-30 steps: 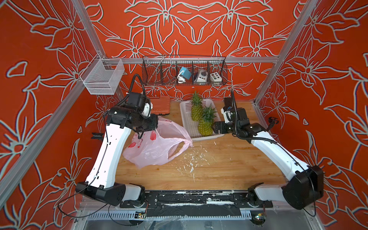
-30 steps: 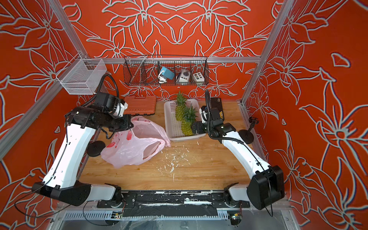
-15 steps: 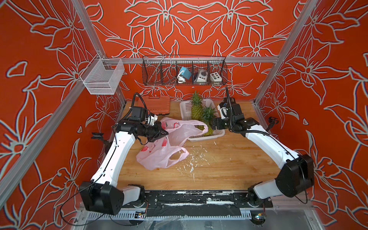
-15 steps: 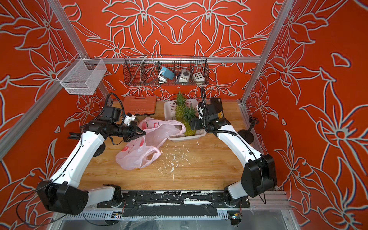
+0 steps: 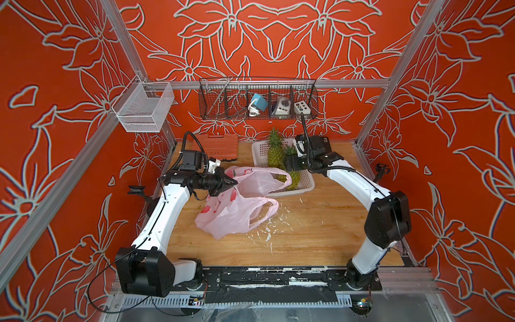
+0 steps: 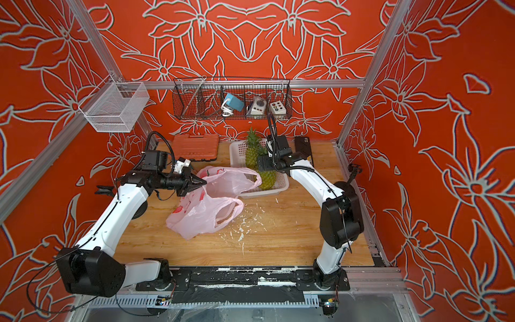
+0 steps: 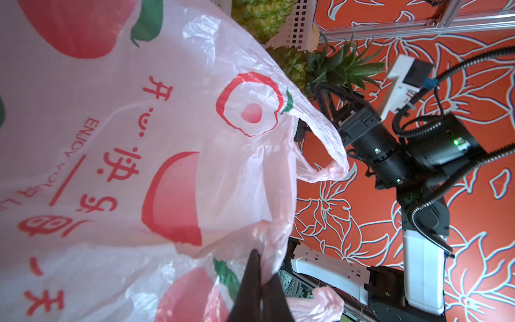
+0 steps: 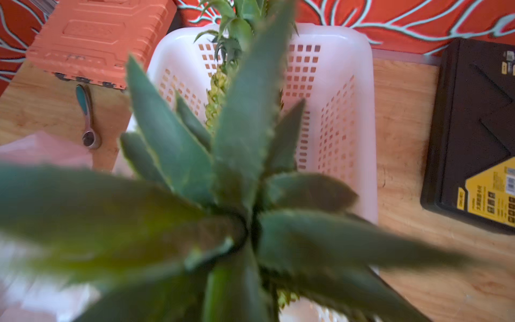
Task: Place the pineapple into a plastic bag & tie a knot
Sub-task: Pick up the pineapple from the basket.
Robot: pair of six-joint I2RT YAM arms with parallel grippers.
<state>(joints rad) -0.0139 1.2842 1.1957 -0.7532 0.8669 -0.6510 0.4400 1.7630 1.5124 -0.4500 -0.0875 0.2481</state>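
Observation:
I should grab the front pineapple (image 5: 294,178) by its leafy top with my right gripper, so its body is free to enter the plastic bag base-first.
The pale-pink plastic bag (image 5: 237,212) (image 6: 203,214) (image 7: 139,139) lies crumpled on the wooden table. My left gripper (image 5: 232,182) (image 6: 203,182) (image 7: 258,259) is shut on its upper rim and holds that part off the table. One handle loop (image 5: 278,174) reaches the front pineapple (image 5: 294,178) (image 6: 268,178), which stands in the white basket (image 5: 309,182) (image 8: 348,111). My right gripper (image 5: 291,170) hovers at this pineapple's crown (image 8: 237,167); leaves hide its fingers. A second pineapple (image 5: 274,150) stands behind. No knot is in view.
An orange tool case (image 5: 217,146) (image 8: 97,36) sits at the back left, a black box (image 6: 303,147) (image 8: 473,125) at the back right. A small teal-handled tool (image 8: 86,120) lies by the case. White flecks (image 5: 267,231) litter the table. A wire rack (image 5: 257,97) hangs on the back wall.
My left gripper has dropped and swung right, dragging the bag's rim and one handle up to the basket. My right gripper has moved in over the front pineapple's crown.

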